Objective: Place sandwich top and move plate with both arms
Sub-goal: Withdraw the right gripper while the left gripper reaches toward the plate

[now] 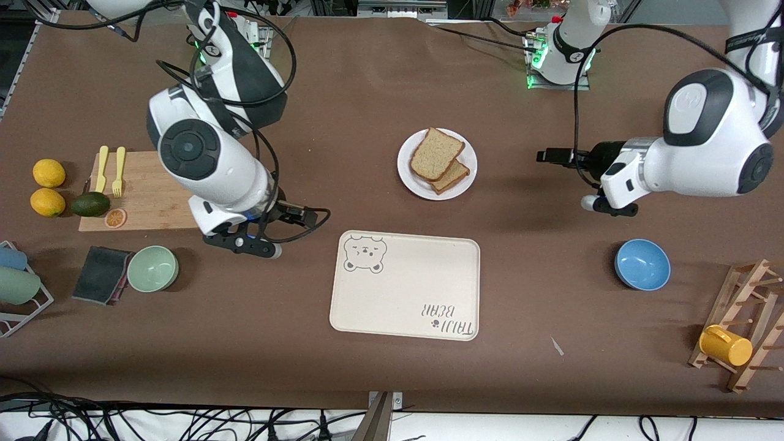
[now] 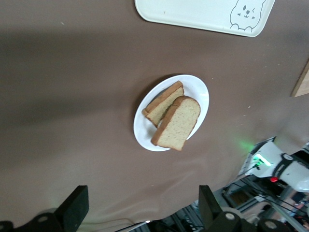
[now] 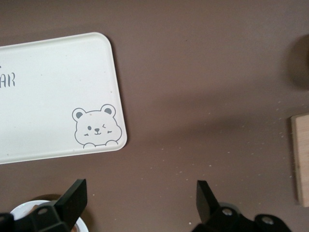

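The white plate should go on the bear tray, so the left gripper should next grab the plate by its rim to set it there.
The white plate stands mid-table, farther from the front camera than the tray. On it the sandwich top, a speckled brown slice, lies partly over a smaller brown slice, offset from it. My left gripper is open and empty, over bare table between the plate and the blue bowl. Its wrist view shows the plate, the sandwich top and its own gripper. My right gripper is open and empty, high over the table beside the tray's bear corner; its wrist view shows the plate's rim.
A cream bear tray lies nearer the front camera than the plate. A blue bowl and a wooden rack with a yellow mug stand at the left arm's end. A green bowl, dark cloth and cutting board are near the right gripper.
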